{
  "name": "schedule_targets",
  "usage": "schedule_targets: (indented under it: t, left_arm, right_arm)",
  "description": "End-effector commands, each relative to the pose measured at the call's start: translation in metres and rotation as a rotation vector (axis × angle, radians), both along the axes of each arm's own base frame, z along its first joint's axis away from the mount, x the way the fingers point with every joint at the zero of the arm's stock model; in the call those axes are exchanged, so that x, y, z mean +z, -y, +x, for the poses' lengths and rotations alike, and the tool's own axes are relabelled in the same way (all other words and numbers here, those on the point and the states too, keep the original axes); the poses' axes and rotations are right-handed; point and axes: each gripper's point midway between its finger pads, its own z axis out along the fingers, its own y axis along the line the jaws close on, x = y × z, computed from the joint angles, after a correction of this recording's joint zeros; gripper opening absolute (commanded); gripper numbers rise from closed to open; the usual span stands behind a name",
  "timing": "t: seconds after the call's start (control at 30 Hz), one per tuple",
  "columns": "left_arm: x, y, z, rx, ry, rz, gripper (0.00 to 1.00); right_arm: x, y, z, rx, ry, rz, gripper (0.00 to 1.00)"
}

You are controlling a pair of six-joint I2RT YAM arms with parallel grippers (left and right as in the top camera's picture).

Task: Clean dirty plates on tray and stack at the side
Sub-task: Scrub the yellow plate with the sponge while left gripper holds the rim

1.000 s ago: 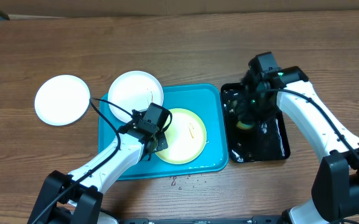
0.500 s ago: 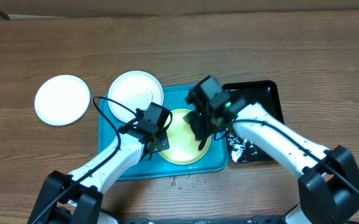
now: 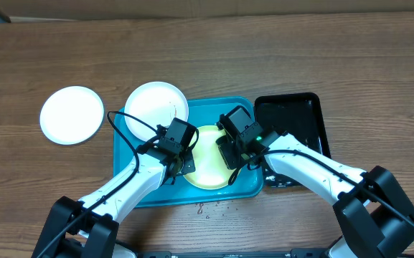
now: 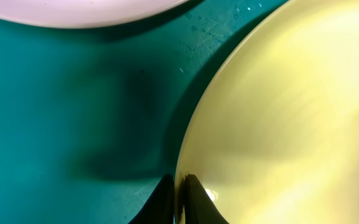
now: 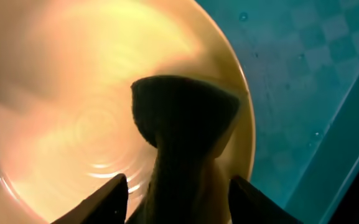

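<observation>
My right gripper will next pick up the dark sponge [image 5: 185, 118] across its narrower body, so it can carry the sponge off the yellow plate and over to the black tray.
A pale yellow plate [image 3: 208, 170] lies in the turquoise tray [image 3: 242, 115]. My left gripper [image 3: 185, 163] is shut on its left rim; in the left wrist view the two fingers of the gripper [image 4: 179, 199] pinch the plate's [image 4: 291, 112] edge. My right gripper [image 3: 229, 154] hangs over the plate's right half. In the right wrist view a dark sponge [image 5: 185, 118] rests on the plate [image 5: 61, 93], and the fingers of the gripper [image 5: 178, 183] stand apart on either side of it. One white plate [image 3: 156, 104] overlaps the tray's far left corner. Another white plate [image 3: 72, 115] sits on the table to the left.
A glossy black tray [image 3: 300, 115], wet inside, stands right of the turquoise tray. Small crumbs [image 3: 210, 208] lie on the wooden table in front of the tray. Both arms meet near the tray's middle.
My right arm swung left from the black tray to the yellow plate, bringing the sponge, and its jaws have parted. The left gripper kept its hold on the rim.
</observation>
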Motion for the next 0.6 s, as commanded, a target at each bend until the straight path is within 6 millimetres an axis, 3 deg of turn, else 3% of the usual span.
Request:
schedule_targets:
  t: [0.0,0.07,0.23,0.57]
  left_arm:
    - [0.002,0.001,0.003,-0.014,0.003,-0.001,0.09]
    - [0.002,0.001,0.003,-0.014,0.003,-0.001,0.09]
    - [0.002,0.001,0.003,-0.015,0.003,-0.001,0.04]
    - [0.002,0.001,0.003,-0.015,0.002,-0.001,0.04]
  right_arm:
    - [0.002,0.000,0.004,-0.012,0.024,0.002,0.57]
    - [0.003,-0.001,0.006,-0.012,0.031,0.007,0.55]
    - [0.002,0.000,0.004,-0.100,0.002,0.027,0.17]
    - [-0.021,0.006,0.004,-0.140,-0.033,-0.020,0.16]
